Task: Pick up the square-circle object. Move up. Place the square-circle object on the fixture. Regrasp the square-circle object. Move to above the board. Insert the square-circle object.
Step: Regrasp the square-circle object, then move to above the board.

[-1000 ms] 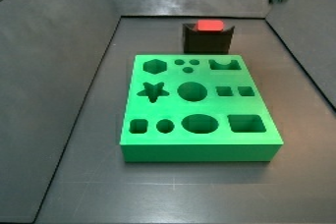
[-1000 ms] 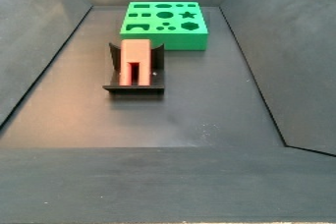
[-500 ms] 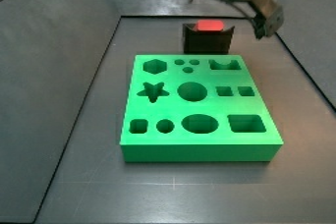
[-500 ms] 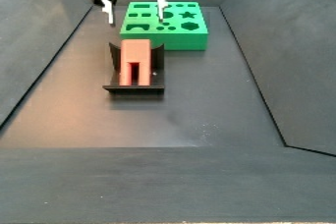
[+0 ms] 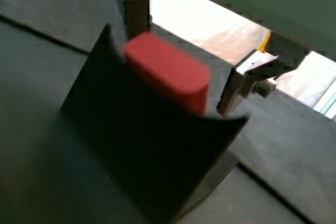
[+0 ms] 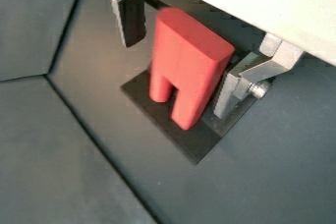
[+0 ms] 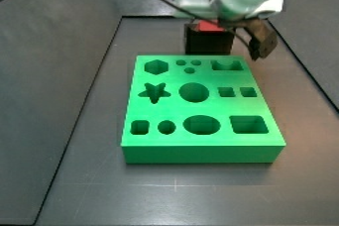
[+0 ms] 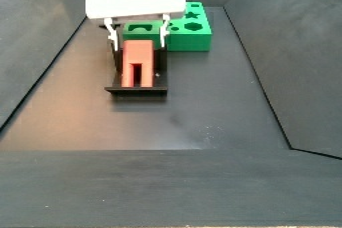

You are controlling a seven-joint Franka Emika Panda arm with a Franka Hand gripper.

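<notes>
The notched end of the red square-circle object should stay free to go into the board, so I will grab the object by its plain end [image 5: 147, 49].
The red square-circle object [image 8: 136, 63] leans on the dark fixture [image 8: 138, 85], its notched end down; it also shows in both wrist views [image 5: 168, 71] [image 6: 187, 65]. My gripper [image 8: 135, 36] is lowered over the fixture, open, with one silver finger [image 6: 130, 17] on each side of the red piece and gaps between. In a side view the gripper [image 7: 225, 32] hides part of the red piece and of the fixture [image 7: 204, 40]. The green board [image 7: 199, 109] with shaped holes lies in front of the fixture there, and behind the gripper in a side view [image 8: 194, 28].
Dark sloped walls [image 8: 40, 62] ring the black floor [image 8: 187, 122]. The board's near edge [image 7: 205, 153] faces open floor in a side view.
My gripper has come down from above the bin to straddle the red piece on the fixture. The piece, fixture and board have not moved.
</notes>
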